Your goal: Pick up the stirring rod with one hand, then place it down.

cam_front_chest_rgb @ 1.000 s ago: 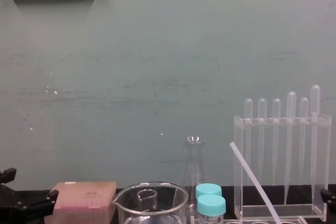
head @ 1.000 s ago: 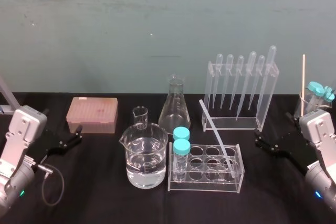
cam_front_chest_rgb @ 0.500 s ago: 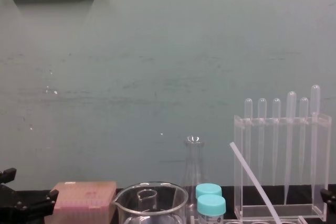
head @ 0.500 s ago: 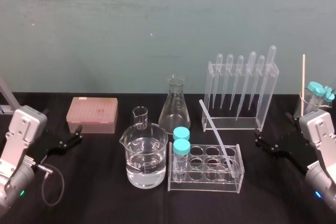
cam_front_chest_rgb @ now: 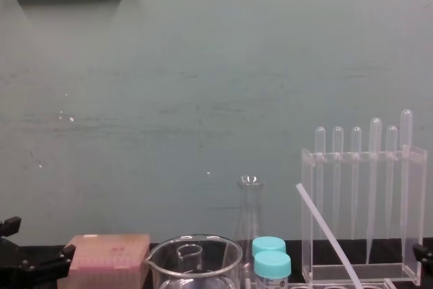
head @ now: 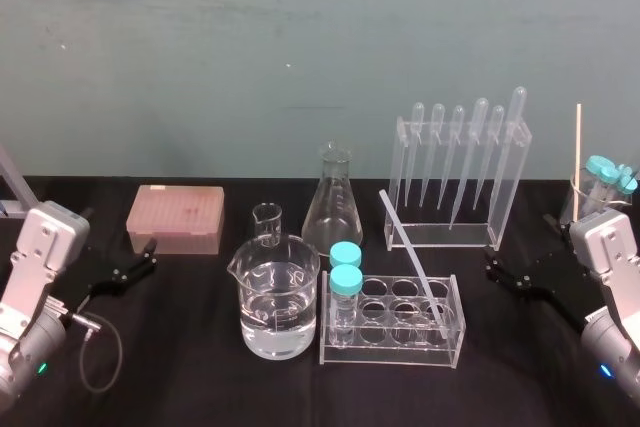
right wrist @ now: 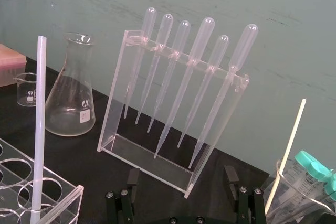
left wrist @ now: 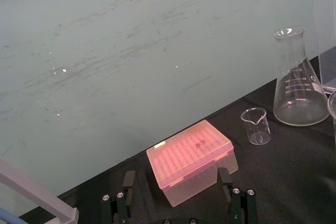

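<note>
Next, my right gripper picks up the rod by its bare upper end (right wrist: 41, 61), since the rod's foot is down in a hole of the clear rack (right wrist: 37, 209).
The stirring rod (head: 412, 257) is a thin whitish rod that leans in a hole at the right end of the clear tube rack (head: 392, 345), its top tilted back and left. The same stirring rod (right wrist: 38, 129) stands near the edge of the right wrist view, and in the chest view the stirring rod (cam_front_chest_rgb: 328, 235) slants in front of the pipette stand. My right gripper (head: 492, 269) hovers low at the table's right side, open and empty, well to the right of the rod. At the table's left my left gripper (head: 148, 255) is open too, facing the pink box.
A water-filled beaker (head: 278, 297), a tiny beaker (head: 267, 222) and a conical flask (head: 333, 207) stand left of the rack. Two teal-capped tubes (head: 346, 269) sit in the rack. A pipette stand (head: 455, 172) is behind it, a pink tip box (head: 175, 217) at the left, a beaker of capped tubes (head: 600, 187) at the far right.
</note>
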